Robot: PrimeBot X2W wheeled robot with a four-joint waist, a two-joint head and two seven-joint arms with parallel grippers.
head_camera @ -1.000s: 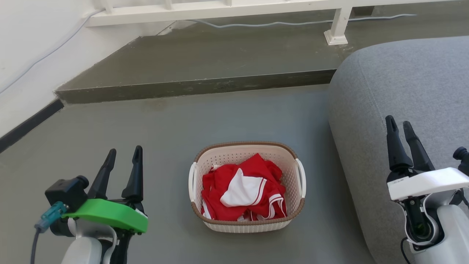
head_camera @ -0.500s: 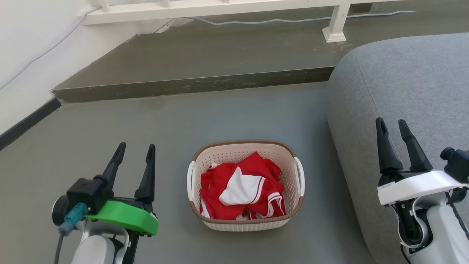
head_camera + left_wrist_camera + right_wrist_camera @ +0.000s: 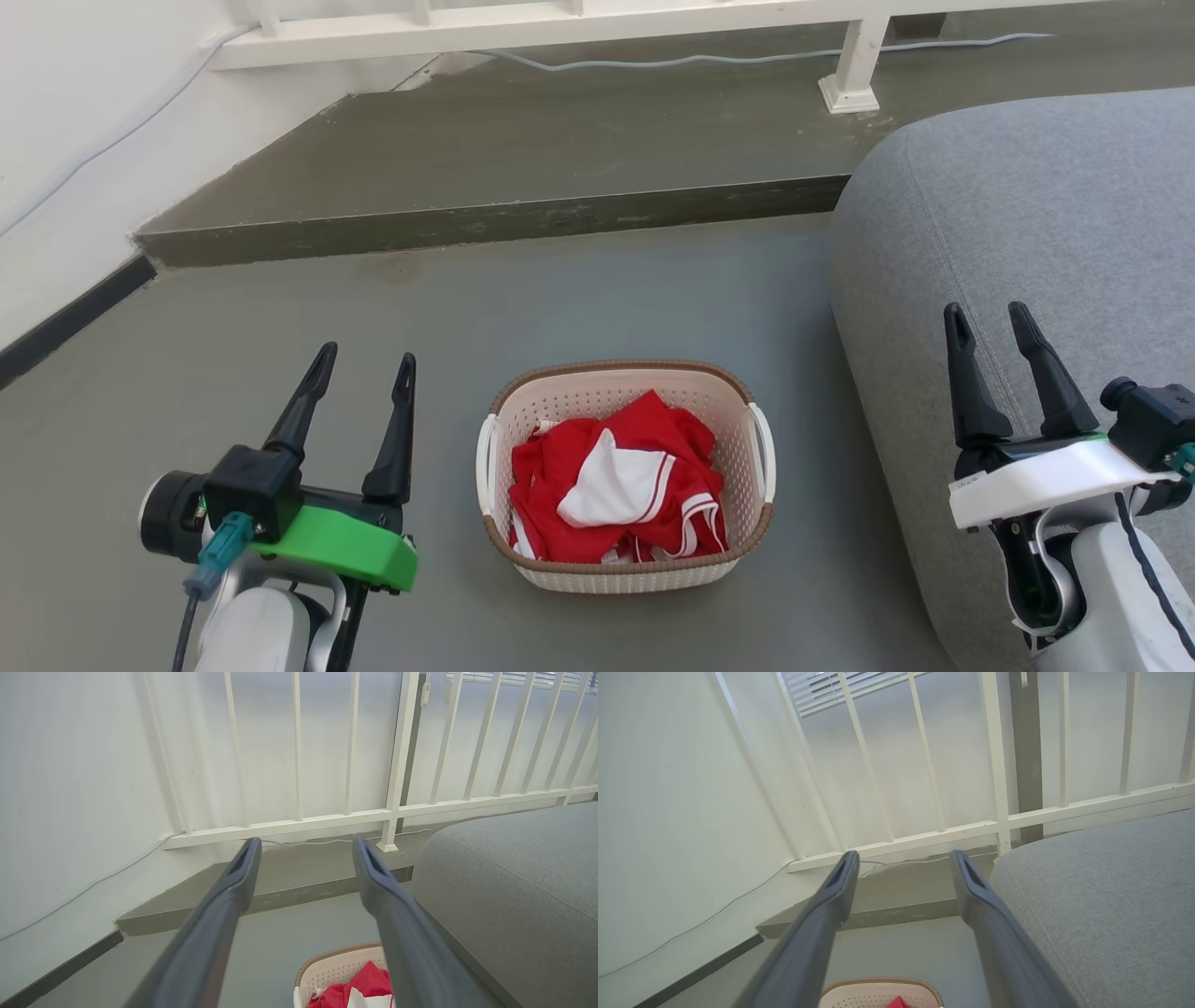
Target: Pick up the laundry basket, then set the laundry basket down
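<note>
The laundry basket's white handle facing the wall (image 3: pixel 485 465) is the part my left gripper will grab next. The laundry basket needs to stay level, since loose clothes (image 3: pixel 616 482) lie in its open top.
The laundry basket (image 3: pixel 624 571), cream with a brown rim and white side handles, stands on the grey floor and holds red and white clothes (image 3: pixel 616 490). My left gripper (image 3: pixel 364 359) hangs open to the basket's left, a short way off it. My right gripper (image 3: pixel 988 313) is open over the grey sofa, right of the basket. In the left wrist view the left gripper (image 3: pixel 303 847) is open and empty, the basket (image 3: pixel 334 963) low between its fingers. The right wrist view has the right gripper (image 3: pixel 902 858) open, with the basket's rim (image 3: pixel 878 983) at the bottom edge.
A grey sofa (image 3: pixel 1046 243) takes up the right side beside the basket. A raised concrete step (image 3: pixel 485 224) runs across behind, with a white railing (image 3: pixel 579 23) and a cable (image 3: pixel 709 58) on it. A white wall with dark skirting (image 3: pixel 65 317) stands at the left.
The left gripper has moved up and toward the basket, and the right gripper has shifted left toward it. The basket has stayed in place; the camera has shifted a little.
</note>
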